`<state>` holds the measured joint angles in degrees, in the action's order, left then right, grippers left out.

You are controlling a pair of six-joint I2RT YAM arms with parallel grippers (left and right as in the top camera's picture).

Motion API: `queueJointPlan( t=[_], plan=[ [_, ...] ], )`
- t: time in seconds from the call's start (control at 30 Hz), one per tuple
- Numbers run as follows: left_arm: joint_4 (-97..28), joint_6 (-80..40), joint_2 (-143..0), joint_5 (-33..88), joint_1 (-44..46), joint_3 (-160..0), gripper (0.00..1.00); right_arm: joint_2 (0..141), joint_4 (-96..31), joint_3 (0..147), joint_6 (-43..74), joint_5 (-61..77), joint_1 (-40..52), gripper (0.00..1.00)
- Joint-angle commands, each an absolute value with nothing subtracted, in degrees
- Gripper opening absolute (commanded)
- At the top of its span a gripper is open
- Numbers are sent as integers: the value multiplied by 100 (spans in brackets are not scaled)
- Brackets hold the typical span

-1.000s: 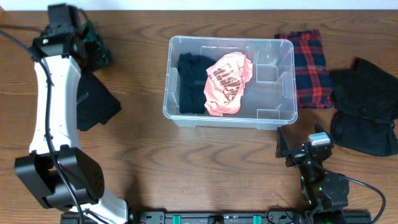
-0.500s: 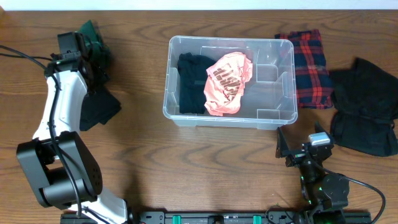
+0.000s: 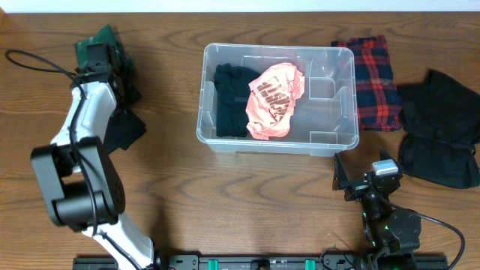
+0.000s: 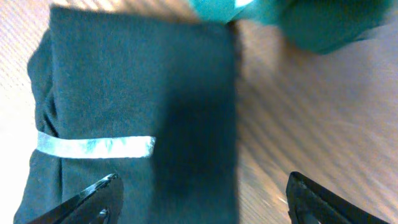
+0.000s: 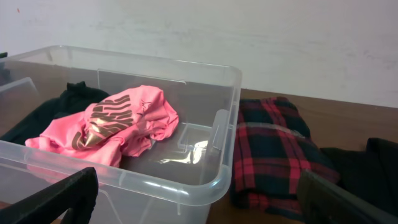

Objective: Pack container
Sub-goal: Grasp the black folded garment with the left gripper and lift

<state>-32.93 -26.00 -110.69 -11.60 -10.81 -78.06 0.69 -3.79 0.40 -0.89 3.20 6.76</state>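
The left gripper pinches the garment across its body beside the silver stripe next, gathering its layers to lower the folded dark garment into the container [image 3: 341, 112].
The clear plastic container [image 3: 341, 112] stands mid-table and holds a black garment [image 3: 231, 96] and a pink garment [image 3: 274, 99]; it also shows in the right wrist view [image 5: 211, 180]. My left gripper [image 4: 205, 202] is open and empty, hovering over a folded dark garment with a silver stripe [image 4: 124, 112] at the far left of the table [image 3: 120, 127]. A teal-green garment [image 4: 292, 18] lies just beyond it. My right gripper [image 5: 199, 199] is open and empty near the table's front edge, facing the container's right end.
A red-and-black plaid garment [image 3: 373, 71] lies right of the container, also in the right wrist view [image 5: 273, 149]. A black garment [image 3: 441, 127] lies at the far right. Bare wooden table [image 3: 247, 202] lies in front of the container.
My left arm has lowered its wrist toward the far-left garments, settling over the dark folded garment. The right arm and the container's contents have not moved.
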Motion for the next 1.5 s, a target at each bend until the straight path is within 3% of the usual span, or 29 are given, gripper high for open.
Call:
queueJointPlan(
  t=[0.0, 0.37, 0.5, 0.6, 0.7, 1.0, 1.2, 1.47],
  plan=[
    [-3218, -2733, -11467, -1577, -1092, -7734, 84, 38, -401, 32, -180, 322, 720, 99],
    [-3225, -2821, -12352, -1575, -1092, -7734, 83, 38, -401, 32, -180, 322, 720, 99],
    [-3293, -2816, -12355, -1573, -1092, -7736, 58, 38, -401, 32, -180, 325, 720, 99],
    [-3378, -2814, -12355, -1575, -1096, -7736, 23, 38, -401, 32, -180, 322, 720, 99],
    [-3454, -2805, -12350, -1573, -1096, -7758, 6, 38, -401, 32, -180, 325, 720, 99],
    [-4268, -2532, -11590, -1575, -1094, -8254, 6, 38, -401, 32, -180, 322, 720, 99],
    [-4390, -2530, -10318, -1404, -952, -8281, 6, 38, -401, 32, -180, 322, 720, 99],
    [-3931, -1935, -8554, 158, 287, -8281, 6, 38, -401, 32, -180, 325, 720, 99]
  ],
)
